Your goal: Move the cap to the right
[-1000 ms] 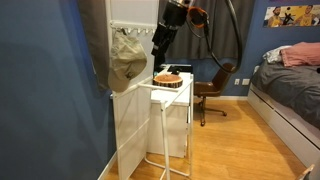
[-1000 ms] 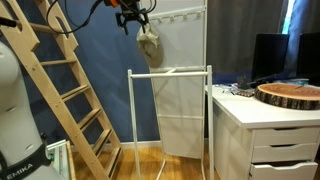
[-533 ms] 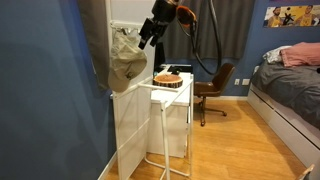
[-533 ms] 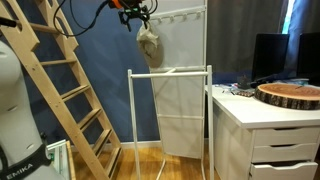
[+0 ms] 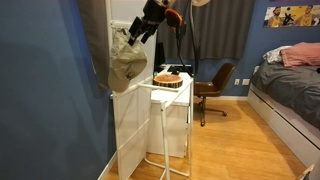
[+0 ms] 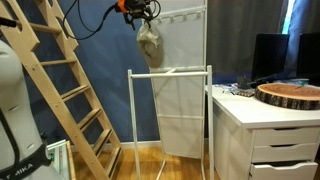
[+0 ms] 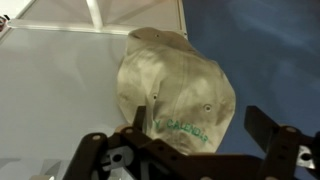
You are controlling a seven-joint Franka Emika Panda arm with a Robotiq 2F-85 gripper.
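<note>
The gripper grabs the cap at its upper edge by the green lettering next, leaving its body hanging free, to move it to another hook.
A beige cap (image 5: pixel 124 62) with green lettering hangs from a hook at the top of a white panel rack (image 5: pixel 128 130). It also shows in an exterior view (image 6: pixel 148 42) and fills the middle of the wrist view (image 7: pixel 172 80). My gripper (image 5: pixel 139 33) is at the cap's upper edge, just above it in an exterior view (image 6: pixel 137 12). In the wrist view the gripper (image 7: pixel 205 125) is open, its two fingers spread to either side of the cap's lower part, not closed on it.
A white desk (image 5: pixel 170 92) with a wooden slab (image 6: pixel 290 95) stands beside the rack. A wooden ladder (image 6: pixel 60 90) leans on the blue wall. A white rail frame (image 6: pixel 170 72) stands below the cap. A chair (image 5: pixel 212 90) and a bed (image 5: pixel 290 95) are further off.
My arm has moved slightly toward the rack, bringing the gripper closer to the hanging cap. The cap has not visibly moved.
</note>
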